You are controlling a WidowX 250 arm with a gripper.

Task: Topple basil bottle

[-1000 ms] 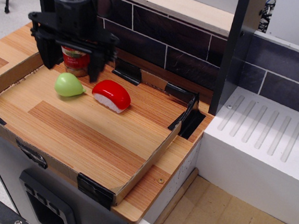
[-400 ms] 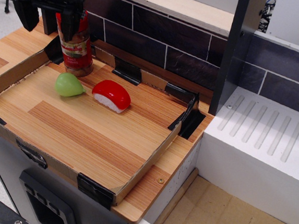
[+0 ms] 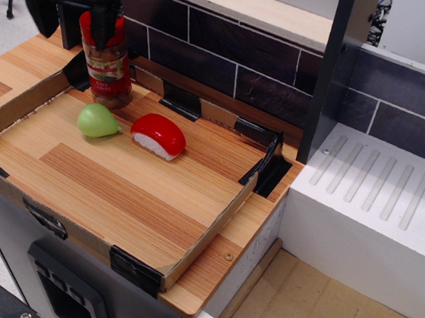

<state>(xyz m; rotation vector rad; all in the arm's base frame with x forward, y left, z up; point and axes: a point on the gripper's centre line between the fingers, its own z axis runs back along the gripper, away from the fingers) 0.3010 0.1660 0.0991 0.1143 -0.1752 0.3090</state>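
Observation:
My gripper is to grab the basil bottle standing by the green pear toy [image 3: 97,121] next, holding the bottle by its red cap to topple it.
The basil bottle [image 3: 109,64] stands upright in the far left corner of the wooden tray [image 3: 120,188]. It is a clear jar with a red cap, a red label and brownish contents. My black gripper [image 3: 72,22] is raised at the top left, level with the bottle's cap and mostly to its left. It is open, with the jaws spread wide. Its right finger [image 3: 105,25] overlaps the red cap in this view; I cannot tell whether it touches. Nothing is held.
A pale green pear toy [image 3: 98,121] and a red-and-white sushi toy [image 3: 158,135] lie just in front of the bottle. Low cardboard walls [image 3: 206,229] ring the tray. A dark tiled wall [image 3: 229,56] runs behind, with a dark post [image 3: 339,73] and a white drainer [image 3: 373,195] to the right.
My gripper has moved up and to the left from in front of the bottle, uncovering the bottle. The bottle still stands upright; the toys have barely moved.

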